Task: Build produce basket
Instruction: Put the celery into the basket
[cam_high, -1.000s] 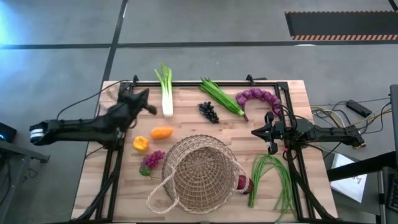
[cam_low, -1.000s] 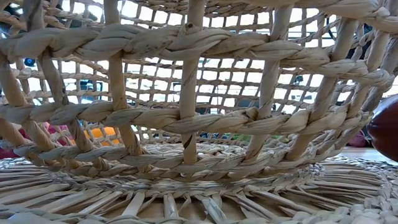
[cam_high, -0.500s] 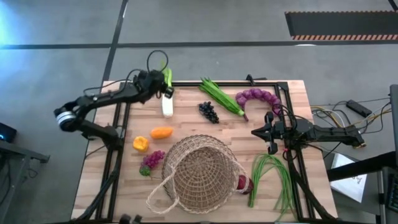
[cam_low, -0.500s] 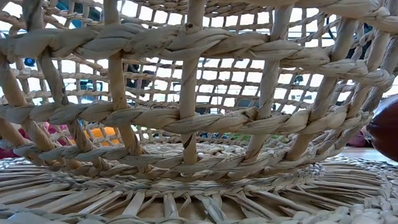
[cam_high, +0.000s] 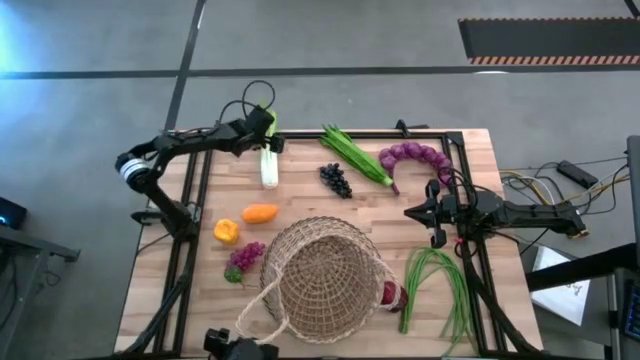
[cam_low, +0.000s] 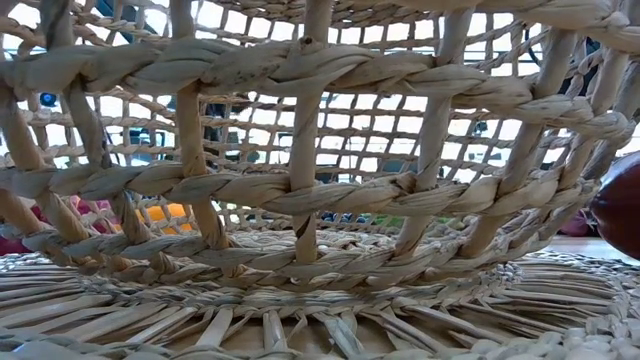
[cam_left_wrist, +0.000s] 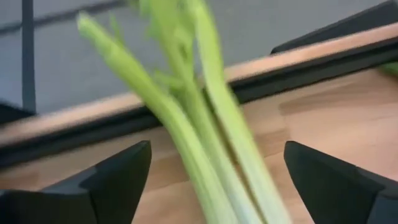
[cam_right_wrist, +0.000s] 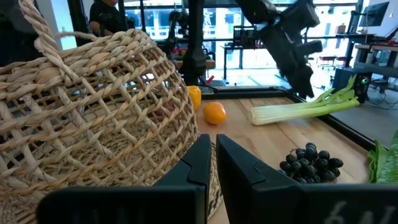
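Note:
My left gripper should grab the celery by its pale stalks next, to add the celery (cam_high: 268, 160) to the wicker basket (cam_high: 320, 275).
The celery (cam_high: 268, 160) lies flat near the table's far left, green top toward the far edge. My left gripper (cam_high: 262, 128) hovers over that green top (cam_left_wrist: 205, 118), open, with one finger on each side of the leaves and apart from them. The wicker basket (cam_high: 320, 275) sits near the front edge and fills the low view (cam_low: 300, 190). My right gripper (cam_high: 415, 213) waits shut at the right, pointing toward the basket (cam_right_wrist: 93, 118).
Around the basket lie orange peppers (cam_high: 260, 213), purple grapes (cam_high: 245, 258), a red onion (cam_high: 390, 295) and green beans (cam_high: 437, 285). Farther back are dark grapes (cam_high: 336, 178), a bunch of leafy greens (cam_high: 355, 155) and a purple onion string (cam_high: 415, 155). A black frame (cam_high: 300, 134) rims the table.
My left gripper has swung from the table's left side toward the far edge and to the right. It now stands over the celery's green top. The celery and the other produce have stayed where they were.

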